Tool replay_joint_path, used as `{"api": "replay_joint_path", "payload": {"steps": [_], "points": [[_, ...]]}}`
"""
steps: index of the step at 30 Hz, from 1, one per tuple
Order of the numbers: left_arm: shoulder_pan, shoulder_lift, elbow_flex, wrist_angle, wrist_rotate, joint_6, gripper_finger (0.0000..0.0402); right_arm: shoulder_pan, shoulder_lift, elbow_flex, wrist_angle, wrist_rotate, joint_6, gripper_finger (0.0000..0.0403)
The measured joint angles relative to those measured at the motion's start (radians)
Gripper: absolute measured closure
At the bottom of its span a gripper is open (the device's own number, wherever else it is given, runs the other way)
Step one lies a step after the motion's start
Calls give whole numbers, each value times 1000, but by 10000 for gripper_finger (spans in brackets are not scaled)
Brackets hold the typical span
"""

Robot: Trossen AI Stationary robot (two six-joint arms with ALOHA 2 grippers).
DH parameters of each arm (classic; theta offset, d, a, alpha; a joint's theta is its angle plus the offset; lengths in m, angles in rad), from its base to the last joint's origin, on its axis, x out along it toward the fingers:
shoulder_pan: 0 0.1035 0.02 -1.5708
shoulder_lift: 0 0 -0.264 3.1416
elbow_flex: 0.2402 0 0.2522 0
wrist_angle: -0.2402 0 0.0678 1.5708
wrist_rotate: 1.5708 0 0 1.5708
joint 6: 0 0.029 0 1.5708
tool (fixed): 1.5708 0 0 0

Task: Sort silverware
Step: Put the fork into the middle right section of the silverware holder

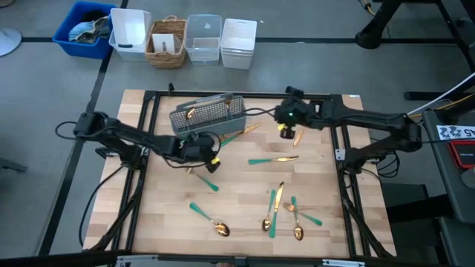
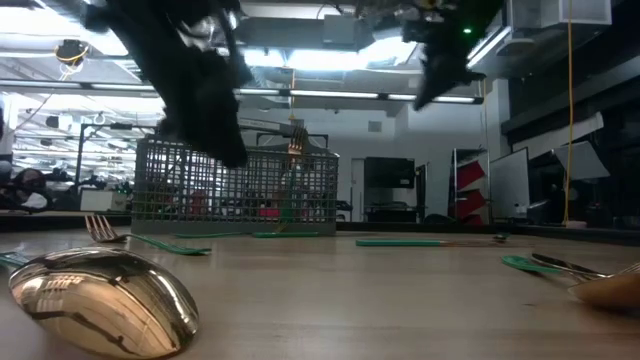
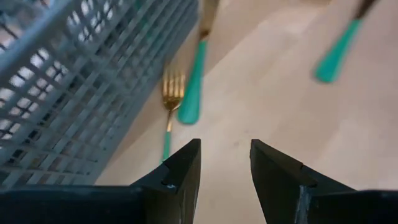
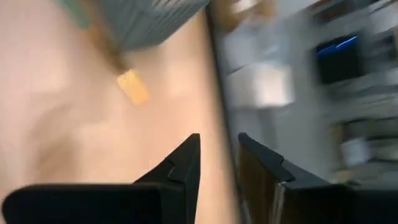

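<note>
I should next pick up the fork (image 1: 239, 133) beside the grey mesh caddy with my left gripper, so it can be sorted into the caddy (image 1: 208, 113).
Teal-handled gold silverware lies scattered on the wooden table: a piece (image 1: 273, 159) at the middle, a fork (image 1: 204, 182), a spoon (image 1: 210, 220) and several pieces (image 1: 278, 211) near the front. Two pieces (image 1: 242, 134) lie by the grey mesh caddy (image 1: 208, 113). A fork (image 2: 296, 140) stands in the caddy. My left gripper (image 1: 206, 153) hovers open and empty just in front of the caddy; its wrist view (image 3: 225, 165) shows a fork (image 3: 171, 93) and a teal handle (image 3: 193, 81) beside the caddy wall (image 3: 74, 81). My right gripper (image 1: 288, 132) is open and empty (image 4: 219, 162), right of the caddy.
A black frame (image 1: 148, 96) runs around the table's edges. Several bins and a basket (image 1: 167, 41) stand beyond the far edge. A small gold-coloured piece (image 1: 297, 139) shows just beside my right gripper. A large spoon bowl (image 2: 100, 295) lies close to the low camera.
</note>
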State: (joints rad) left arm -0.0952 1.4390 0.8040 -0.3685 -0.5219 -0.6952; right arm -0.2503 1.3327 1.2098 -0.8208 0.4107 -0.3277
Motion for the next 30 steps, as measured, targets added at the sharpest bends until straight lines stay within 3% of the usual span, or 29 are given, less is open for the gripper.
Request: {"api": "replay_joint_path", "payload": {"steps": [5,15,24,30], "points": [[80,94,0,17,19,2,273,-43,-50,-51,-84,-138,80,302],[184,240,0,71,28,75,273,-45,-81,-264,105,-162,67,302],[207,259,0,118,68,101,273,-45,-81,-396,230,-231,65,302],[229,291,2,127,87,90,274,-45,-81,-420,264,-345,95,302]]}}
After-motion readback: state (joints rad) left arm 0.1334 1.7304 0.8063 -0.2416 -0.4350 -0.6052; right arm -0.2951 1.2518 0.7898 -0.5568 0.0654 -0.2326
